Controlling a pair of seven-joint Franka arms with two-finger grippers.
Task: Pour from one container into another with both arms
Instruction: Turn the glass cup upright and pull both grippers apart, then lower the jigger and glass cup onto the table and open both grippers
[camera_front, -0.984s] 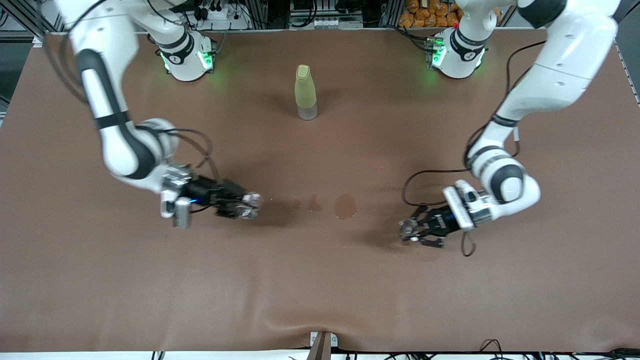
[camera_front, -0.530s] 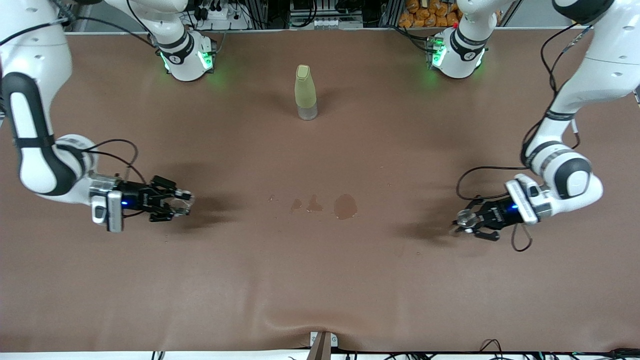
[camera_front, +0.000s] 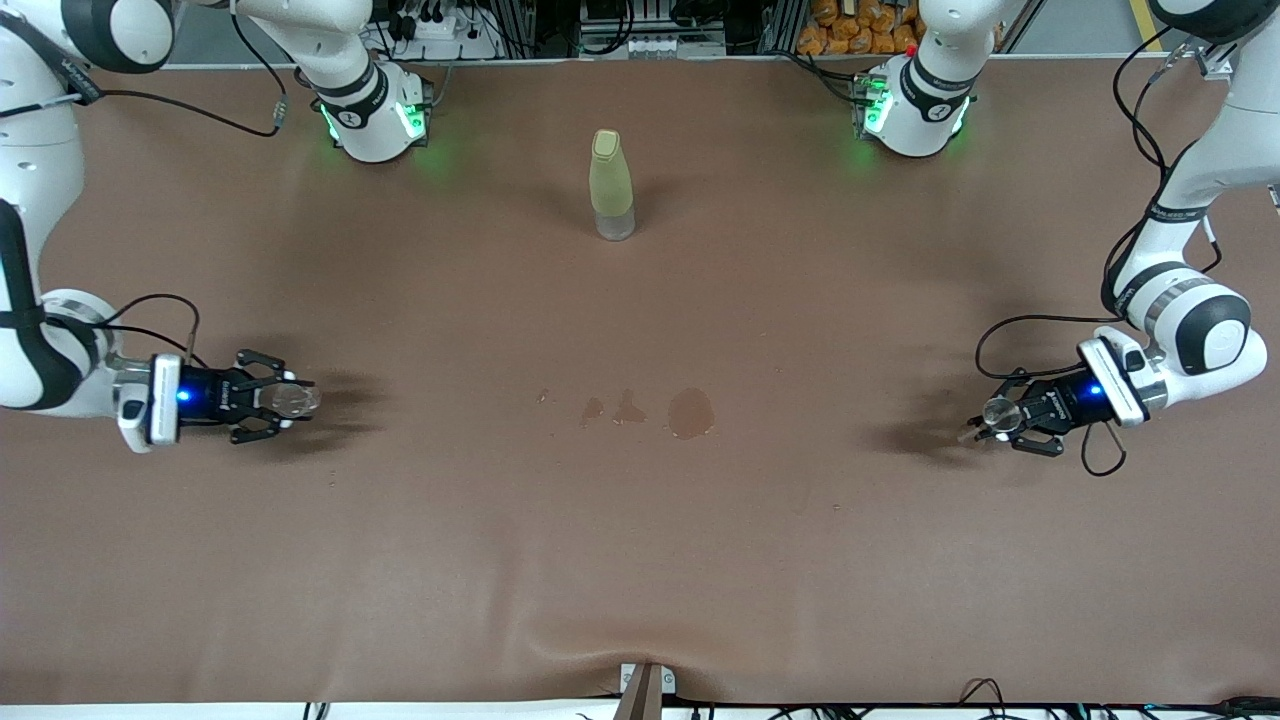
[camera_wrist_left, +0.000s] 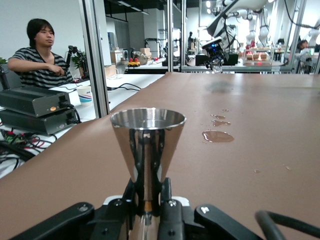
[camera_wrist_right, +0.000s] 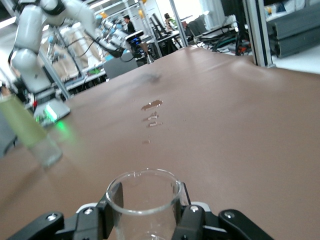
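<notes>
The jigger is still up above the table, apart from its shadow in the front view. My left gripper needs to keep holding the jigger for now, lower it about 7 cm first, and only then release it.
The clear glass cup (camera_wrist_right: 145, 205) stands upright between the black fingers of my right gripper (camera_wrist_right: 145, 220), which is shut on it. In the front view the cup (camera_front: 293, 398) and right gripper (camera_front: 275, 398) hang low over the brown table cover at the right arm's end. The steel jigger (camera_wrist_left: 147, 145) is upright, pinched at its waist by my left gripper (camera_wrist_left: 148, 192). The jigger (camera_front: 992, 412) and left gripper (camera_front: 1003, 418) are low over the cover at the left arm's end.
A tall yellow-green bottle (camera_front: 611, 185) stands mid-table between the two bases. Small wet puddles (camera_front: 690, 412) lie on the cover, nearer to the front camera than the bottle. A seated person (camera_wrist_left: 40, 55) and equipment sit off the table's end.
Both arms have swung apart from the middle of the table toward their own ends, carrying the cup and the jigger with them.
</notes>
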